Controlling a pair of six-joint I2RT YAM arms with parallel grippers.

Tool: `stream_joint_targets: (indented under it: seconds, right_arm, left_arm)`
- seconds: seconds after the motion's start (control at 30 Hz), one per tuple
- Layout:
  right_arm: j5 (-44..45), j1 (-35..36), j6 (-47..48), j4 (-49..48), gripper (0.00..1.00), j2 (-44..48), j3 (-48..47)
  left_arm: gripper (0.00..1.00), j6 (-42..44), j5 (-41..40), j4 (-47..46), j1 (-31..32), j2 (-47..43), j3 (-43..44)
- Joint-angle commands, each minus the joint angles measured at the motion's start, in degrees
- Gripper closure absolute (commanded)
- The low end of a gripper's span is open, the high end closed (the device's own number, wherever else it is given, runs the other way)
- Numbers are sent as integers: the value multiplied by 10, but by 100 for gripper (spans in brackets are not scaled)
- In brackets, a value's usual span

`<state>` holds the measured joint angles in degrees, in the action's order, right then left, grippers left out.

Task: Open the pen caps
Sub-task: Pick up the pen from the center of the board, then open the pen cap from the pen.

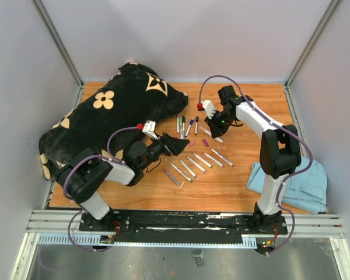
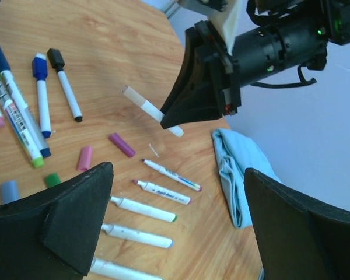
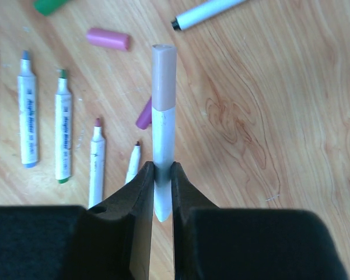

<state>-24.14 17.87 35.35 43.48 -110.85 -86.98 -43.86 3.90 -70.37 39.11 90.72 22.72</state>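
Observation:
Next, my left gripper will grip the white marker (image 3: 163, 140) by its dull pink cap (image 3: 164, 77) to open the marker, leaving the marker's body to my right gripper.
My right gripper (image 3: 162, 175) is shut on a white marker (image 3: 163, 140) and holds it above the table. Its dull pink cap (image 3: 164, 79) is on and points away from the jaws. This gripper (image 1: 217, 123) shows in the left wrist view (image 2: 193, 102) with the capped marker (image 2: 141, 105) sticking out. My left gripper (image 2: 178, 175) is open and empty, hovering over a row of uncapped markers (image 2: 162, 192). Loose caps lie on the wood: purple (image 2: 122, 144), pink (image 2: 84, 158), green (image 2: 52, 179). Capped markers lie beyond them, one with a blue cap (image 2: 39, 66), one with a black cap (image 2: 56, 59).
A black plush blanket with tan flower prints (image 1: 116, 111) fills the back left of the table. A light blue cloth (image 1: 297, 181) lies at the front right. Grey walls enclose the wooden table (image 1: 245, 186) on three sides.

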Motion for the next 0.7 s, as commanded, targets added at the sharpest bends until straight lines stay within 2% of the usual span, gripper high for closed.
stream_joint_targets:
  seconds: [0.0,0.27,0.47,0.57,0.67]
  right_arm:
    - [-73,-6,-18,-9,99,52,14]
    - [-176,-3,-28,-9,99,105,29]
    - [-211,16,-26,-9,99,124,35]
    - [-216,29,-22,-9,99,131,37]
    - [-211,39,-21,-13,99,136,40]
  left_arm:
    - [3,-32,23,-98,-14,50,35]
    - [3,-74,2,-137,-24,129,104]
    - [5,-97,-20,-154,-24,153,125]
    - [9,-107,-26,-153,-24,159,133]
    - [18,-119,-26,-165,-24,163,133]
